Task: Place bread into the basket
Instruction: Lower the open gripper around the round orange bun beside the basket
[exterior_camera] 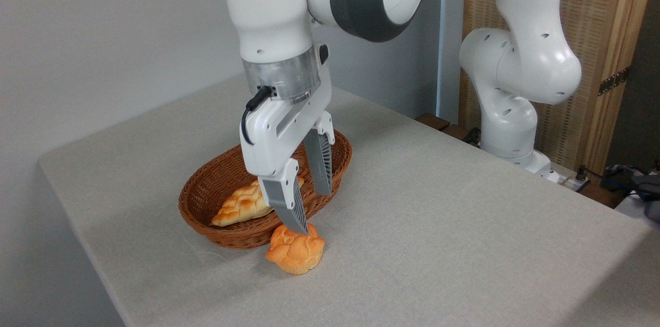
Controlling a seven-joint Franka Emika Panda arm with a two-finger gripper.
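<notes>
The small round bread should go into the wicker basket, so my gripper needs to grab it by its rounded sides next.
The bread (295, 252), a small round orange-golden bun with a lobed top, lies on the table just outside the front rim of the basket (216, 226). The basket is an oval brown wicker one with low sides. My gripper (312, 211) hangs open above and slightly behind the bun, its near fingertip just over the bun's top and its far fingertip over the basket's right rim. Nothing is between the fingers.
A long braided golden loaf (245, 204) lies inside the basket. The table (464, 224) wears a grey cloth; its left and front edges are close. The arm's white base (515, 110) stands at the back right, before a wooden screen.
</notes>
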